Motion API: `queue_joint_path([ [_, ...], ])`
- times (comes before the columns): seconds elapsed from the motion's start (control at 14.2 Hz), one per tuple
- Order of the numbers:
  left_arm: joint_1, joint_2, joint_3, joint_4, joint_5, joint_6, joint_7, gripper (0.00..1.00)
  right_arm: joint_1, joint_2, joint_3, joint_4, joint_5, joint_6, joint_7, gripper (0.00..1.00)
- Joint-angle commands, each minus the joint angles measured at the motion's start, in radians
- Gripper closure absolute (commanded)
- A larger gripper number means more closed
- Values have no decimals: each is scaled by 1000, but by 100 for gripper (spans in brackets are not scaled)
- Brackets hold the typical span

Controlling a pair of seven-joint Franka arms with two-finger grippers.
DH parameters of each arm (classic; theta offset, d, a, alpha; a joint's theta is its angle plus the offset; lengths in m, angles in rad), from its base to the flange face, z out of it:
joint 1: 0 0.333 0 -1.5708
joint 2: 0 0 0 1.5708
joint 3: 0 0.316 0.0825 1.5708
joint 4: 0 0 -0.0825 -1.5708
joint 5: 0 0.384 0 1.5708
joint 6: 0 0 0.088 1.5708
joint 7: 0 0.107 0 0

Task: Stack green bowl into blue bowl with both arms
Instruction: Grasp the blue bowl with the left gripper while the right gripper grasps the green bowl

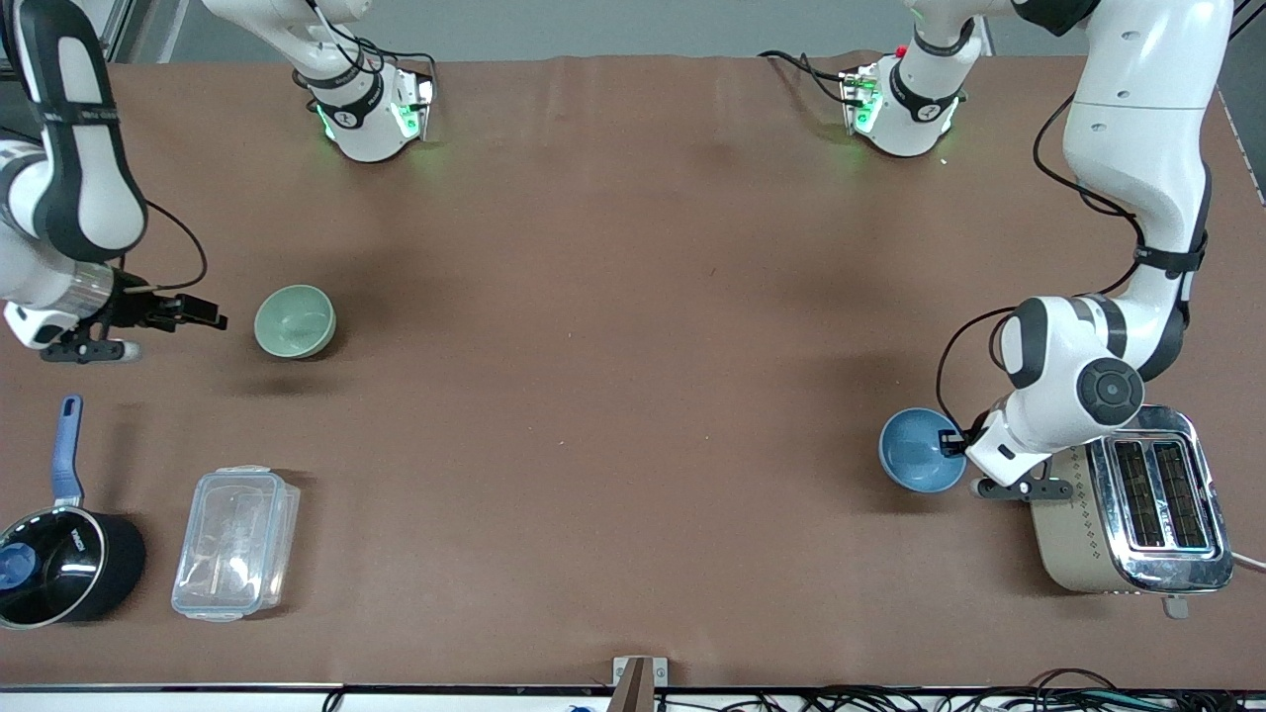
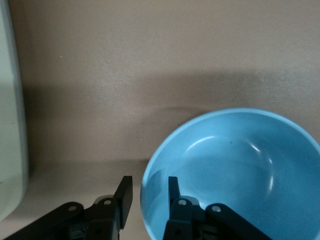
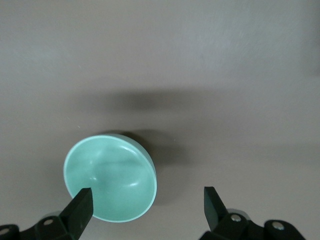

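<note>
The green bowl needs to go into the blue bowl to be stacked there, so my right gripper should next pick up the green bowl by its rim.
The green bowl stands upright on the brown table toward the right arm's end. My right gripper hovers beside it, toward the table's end, open wide and empty. In the right wrist view the green bowl lies below one finger, partly inside the span of the right gripper. The blue bowl stands toward the left arm's end, beside the toaster. My left gripper is low at its rim. In the left wrist view the left gripper straddles the blue bowl's rim, one finger inside, one outside with a gap.
A chrome toaster stands right beside the blue bowl and my left arm; its pale side shows in the left wrist view. A black saucepan with a blue handle and a clear plastic box lie nearer the front camera than the green bowl.
</note>
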Motion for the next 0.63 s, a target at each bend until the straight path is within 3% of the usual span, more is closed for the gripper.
queue_joint_path([
  [0.0, -1, 14, 0, 29, 3, -1, -19, 96, 2, 50, 4, -11, 19, 24, -12, 4],
  [0.28, -8, -37, -12, 29, 1, -21, -17, 100, 10, 127, 7, -9, 24, 30, -12, 9],
  [0.56, -13, -141, -142, 26, 0, -217, -116, 100, 11, 199, 7, -11, 114, 30, -61, 18],
])
